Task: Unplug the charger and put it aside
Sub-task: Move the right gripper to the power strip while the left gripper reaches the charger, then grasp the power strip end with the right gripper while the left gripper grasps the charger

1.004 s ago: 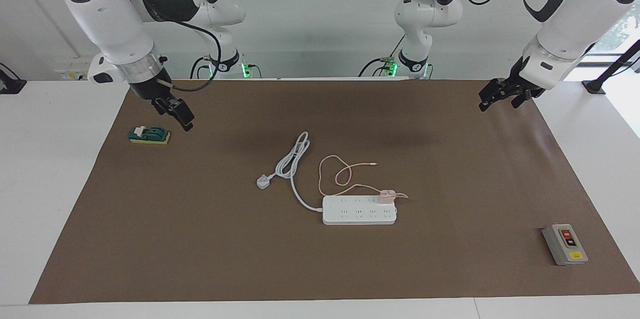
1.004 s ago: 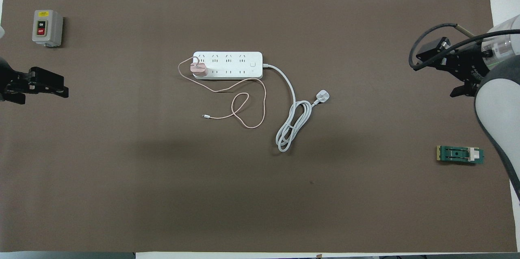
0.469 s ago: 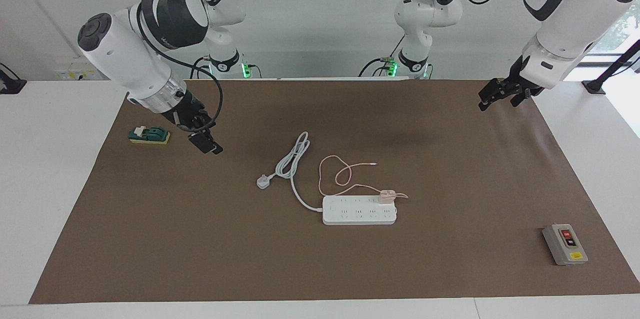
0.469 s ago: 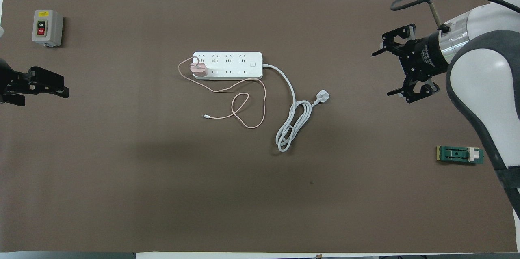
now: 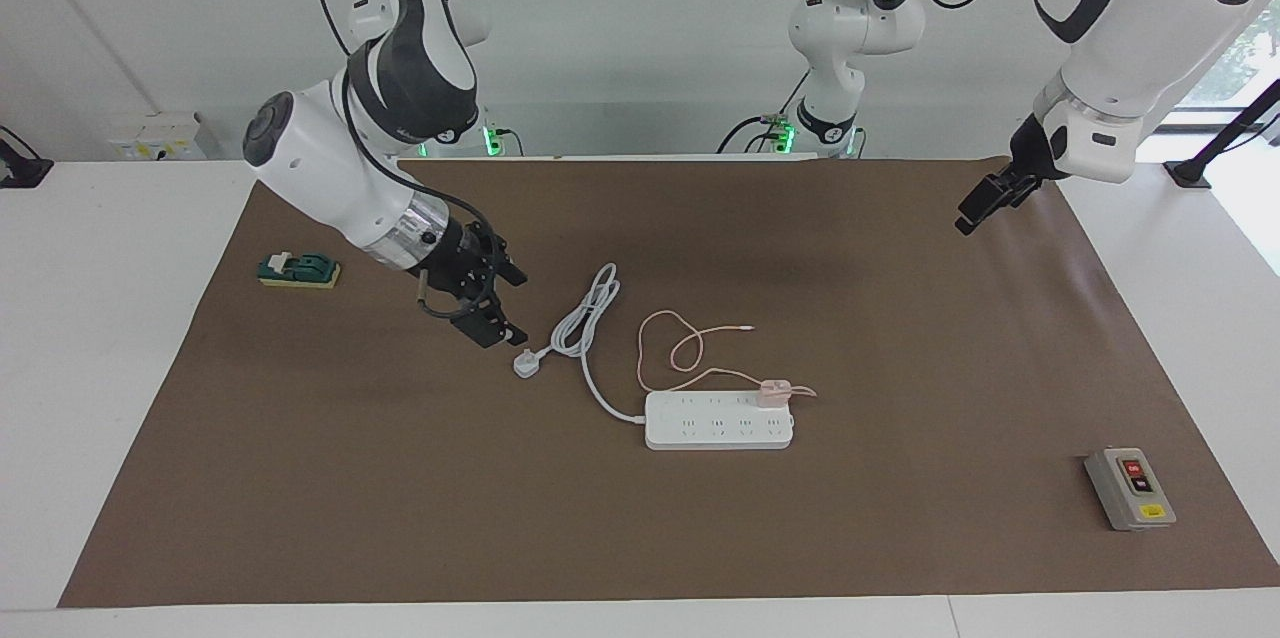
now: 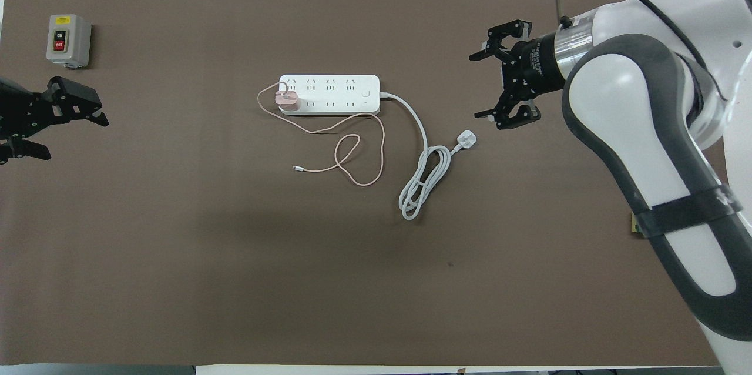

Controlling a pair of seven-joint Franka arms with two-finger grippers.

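Observation:
Next, the left gripper grabs the charger block [image 6: 287, 100] standing on the power strip to unplug the charger, since the thin pink cable [image 6: 382, 143] lies slack in loops.
The pale-pink charger [image 5: 772, 390] sits plugged into the white power strip [image 5: 715, 430] at the strip's end toward the left arm; it also shows in the overhead view [image 6: 288, 100]. Its thin pink cable [image 5: 680, 350] loops on the mat, nearer to the robots than the strip [image 6: 335, 93]. My right gripper [image 5: 503, 305] is open and empty, well above the mat near the strip cord's white plug [image 5: 526, 363], well short of the charger; the overhead view shows it too [image 6: 480, 86]. My left gripper [image 5: 975, 211] is open and empty, and waits over the mat's edge.
A grey switch box [image 5: 1130, 490] with red and black buttons stands at the left arm's end, farther from the robots. A green block [image 5: 298, 270] lies at the right arm's end. The strip's white cord [image 5: 585, 318] is coiled between the right gripper and the pink cable.
My right arm has swung from beside the green block toward the middle of the mat and come lower, up to the white plug. My left gripper has turned a little in place.

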